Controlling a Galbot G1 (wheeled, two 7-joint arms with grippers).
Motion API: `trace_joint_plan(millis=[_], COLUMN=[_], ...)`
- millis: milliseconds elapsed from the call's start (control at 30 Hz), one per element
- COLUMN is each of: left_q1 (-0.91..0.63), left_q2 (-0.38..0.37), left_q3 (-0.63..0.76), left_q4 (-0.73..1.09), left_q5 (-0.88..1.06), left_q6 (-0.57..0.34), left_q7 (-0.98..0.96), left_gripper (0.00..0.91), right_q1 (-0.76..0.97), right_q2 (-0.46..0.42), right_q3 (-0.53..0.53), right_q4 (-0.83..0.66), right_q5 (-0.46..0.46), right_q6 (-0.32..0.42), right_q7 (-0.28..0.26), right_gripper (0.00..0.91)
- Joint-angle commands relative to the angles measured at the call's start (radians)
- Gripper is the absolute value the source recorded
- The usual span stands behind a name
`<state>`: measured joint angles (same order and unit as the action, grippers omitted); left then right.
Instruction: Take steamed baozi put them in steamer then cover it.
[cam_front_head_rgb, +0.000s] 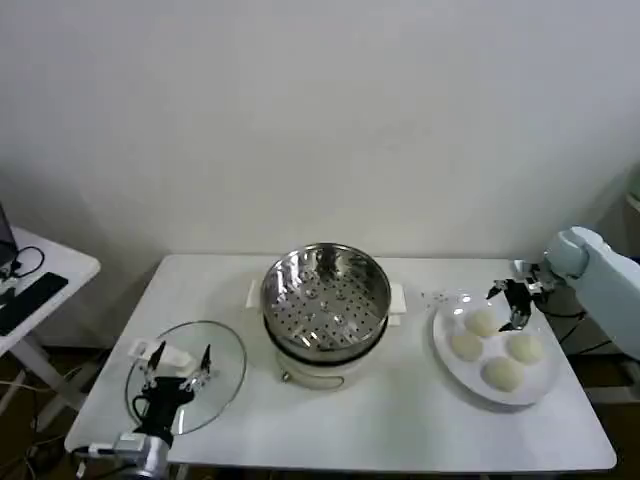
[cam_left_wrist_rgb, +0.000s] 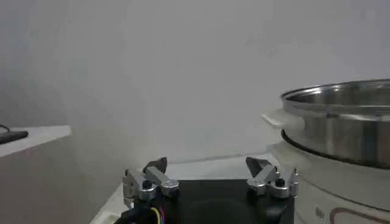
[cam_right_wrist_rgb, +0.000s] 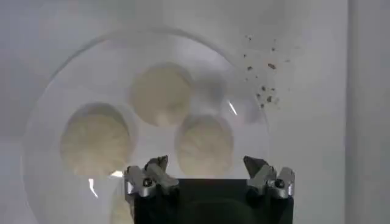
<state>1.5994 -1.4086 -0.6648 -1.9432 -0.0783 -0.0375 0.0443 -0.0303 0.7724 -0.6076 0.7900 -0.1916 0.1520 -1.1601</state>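
Observation:
The robot's right gripper should next grip the cream-white baozi by its rounded sides, so that it can put the steamed baozi in the steamer (cam_front_head_rgb: 325, 300).
The steamer (cam_front_head_rgb: 325, 300), a shiny steel pot with a perforated tray on a cream base, stands open at the table's middle; its side shows in the left wrist view (cam_left_wrist_rgb: 341, 122). Several steamed baozi (cam_front_head_rgb: 481, 322) lie on a white plate (cam_front_head_rgb: 445, 365) to its right. My right gripper (cam_front_head_rgb: 512, 303) hovers open over the plate's far side, above a baozi (cam_right_wrist_rgb: 204, 145) that lies between its fingers' lines; two other baozi (cam_right_wrist_rgb: 162, 94) (cam_right_wrist_rgb: 96, 139) lie beyond. My left gripper (cam_front_head_rgb: 178, 365) waits open over the glass lid (cam_front_head_rgb: 225, 350) at the front left and holds nothing (cam_left_wrist_rgb: 209, 170).
Small dark crumbs (cam_right_wrist_rgb: 262, 79) dot the white table (cam_front_head_rgb: 400, 420) just beyond the plate. A second white table (cam_front_head_rgb: 40, 280) with dark gear stands off to the left. Bare tabletop lies in front of the steamer.

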Motion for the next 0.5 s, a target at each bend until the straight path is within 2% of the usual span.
trace_joint_plan(millis=[33, 500], left_q1=[0.0, 0.003], left_q2=[-0.003, -0.008], left_q3=[0.002, -0.001], left_q4=[0.004, 0.005], left_q5=[0.003, 0.003], left_q6=[0.0, -0.003], left_q7=[0.0, -0.002], left_gripper=[0.907, 0.907], right_q1=[-0.017, -0.041], right_q2=[0.046, 0.096], right_q3=[0.015, 0.063], right_q4=[-0.051, -0.102], right_q5=[-0.056, -0.097], right_q6=[0.007, 0.022], right_q7=[0.013, 0.033], right_gripper=[0.907, 0.907])
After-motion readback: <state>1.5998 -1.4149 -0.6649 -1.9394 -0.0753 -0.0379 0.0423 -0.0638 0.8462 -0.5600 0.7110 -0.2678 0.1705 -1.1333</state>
